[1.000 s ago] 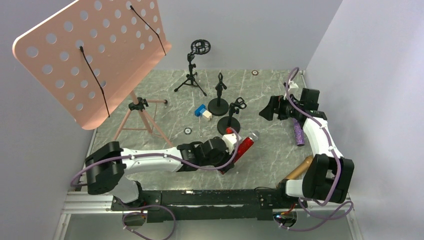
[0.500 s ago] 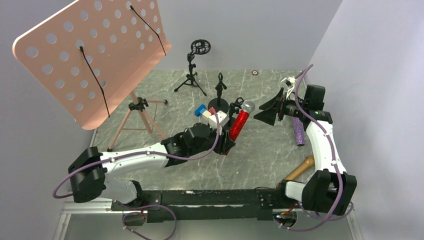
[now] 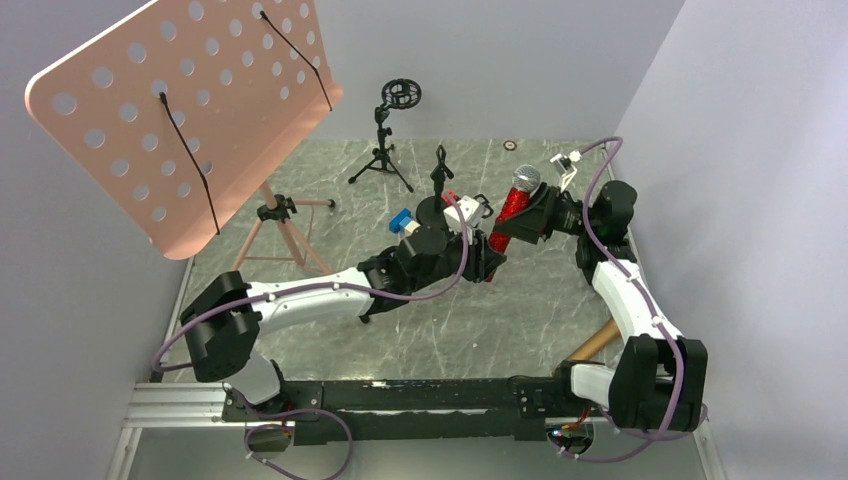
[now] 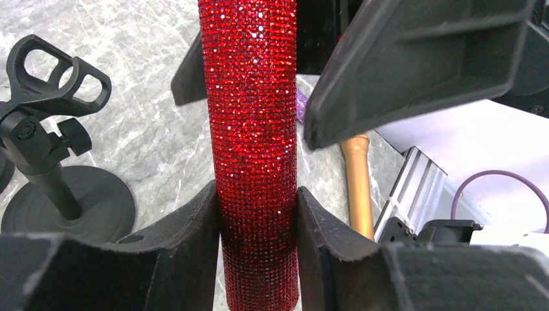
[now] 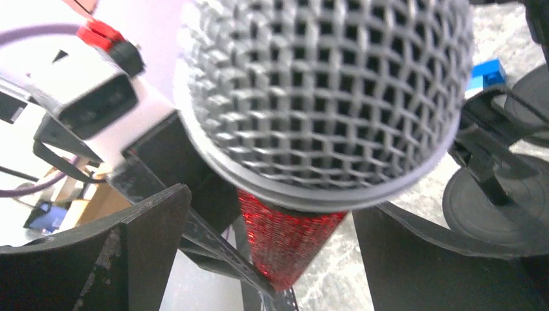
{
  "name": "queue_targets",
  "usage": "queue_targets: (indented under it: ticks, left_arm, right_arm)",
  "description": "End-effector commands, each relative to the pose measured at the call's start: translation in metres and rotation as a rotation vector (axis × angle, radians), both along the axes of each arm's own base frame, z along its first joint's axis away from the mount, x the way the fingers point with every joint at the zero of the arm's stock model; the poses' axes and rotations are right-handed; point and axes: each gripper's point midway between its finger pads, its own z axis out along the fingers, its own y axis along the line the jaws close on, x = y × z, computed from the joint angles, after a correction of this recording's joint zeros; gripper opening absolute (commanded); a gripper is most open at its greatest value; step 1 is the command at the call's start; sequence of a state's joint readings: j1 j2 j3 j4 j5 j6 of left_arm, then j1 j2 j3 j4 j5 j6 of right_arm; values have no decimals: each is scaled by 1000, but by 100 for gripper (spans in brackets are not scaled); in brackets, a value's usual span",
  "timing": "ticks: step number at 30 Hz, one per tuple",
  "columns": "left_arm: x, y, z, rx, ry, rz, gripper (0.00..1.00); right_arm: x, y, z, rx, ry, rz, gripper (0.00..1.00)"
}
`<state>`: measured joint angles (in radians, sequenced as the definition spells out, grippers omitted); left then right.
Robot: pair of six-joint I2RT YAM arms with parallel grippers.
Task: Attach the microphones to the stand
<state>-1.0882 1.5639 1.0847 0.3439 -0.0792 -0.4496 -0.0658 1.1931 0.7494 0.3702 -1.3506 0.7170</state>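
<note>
The red glitter microphone should be grabbed next with my right gripper by its upper body [image 3: 514, 202] [image 5: 288, 233]. Its lower body then stays free to go into the clip.
My left gripper [image 3: 490, 255] is shut on the lower body of the red glitter microphone [image 3: 510, 215] and holds it nearly upright above the table, silver grille [image 3: 526, 180] on top. In the left wrist view both pads [image 4: 201, 227] press the red body [image 4: 256, 129]. My right gripper [image 3: 533, 215] is open, its fingers on either side of the microphone's upper body with gaps showing [image 5: 272, 223]. The gold microphone [image 3: 598, 338] lies at the near right and also shows in the left wrist view [image 4: 358, 188]. Only a sliver of the purple microphone [image 4: 301, 103] shows.
A round-base stand with an empty clip [image 4: 48, 129] stands just left of the red microphone. Another round-base stand [image 3: 437, 190] and a tripod stand with a ring mount [image 3: 390, 130] stand farther back. Blue and white blocks [image 3: 402, 222] lie nearby. A pink music stand [image 3: 190, 110] fills the left.
My left arm has lifted the red microphone off the table and carried it back and right. My right gripper has swung left, and its open fingers now sit around the microphone.
</note>
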Motion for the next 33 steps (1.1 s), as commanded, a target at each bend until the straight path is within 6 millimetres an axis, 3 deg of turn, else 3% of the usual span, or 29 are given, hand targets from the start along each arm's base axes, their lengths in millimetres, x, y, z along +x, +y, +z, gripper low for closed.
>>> queue_targets:
  ticks: [1, 6, 9, 18, 21, 28, 29, 30, 32, 33]
  left_arm:
    - [5, -4, 41, -134, -65, 33, 0]
    - [4, -3, 34, -133, -54, 36, 0]
    - [5, -2, 30, -135, -53, 46, 0]
    - [-1, -6, 19, -134, -31, 12, 0]
    - [-2, -8, 16, -128, -29, 0, 0]
    - [-7, -14, 17, -130, -23, -41, 0]
    - [-9, -13, 18, -127, -22, -47, 3]
    - [-10, -12, 19, -124, -19, -51, 16]
    - [-13, -6, 20, -108, -11, -63, 58]
    - [-14, -1, 22, -102, -18, -67, 70]
  right_arm:
    - [7, 0, 49, 81, -83, -54, 99]
    - [22, -1, 47, 112, 0, -100, 93]
    - [23, -2, 44, 127, 29, -105, 87]
    - [32, -9, 39, 123, 54, -177, 79]
    - [32, -9, 37, 120, 53, -175, 65]
    - [30, -8, 34, 109, 45, -151, 16]
    - [29, -8, 34, 106, 40, -146, 13]
    - [28, -8, 33, 102, 32, -145, 11]
    - [27, -8, 32, 85, 17, -142, 9]
    - [26, -9, 31, 73, 6, -140, 8]
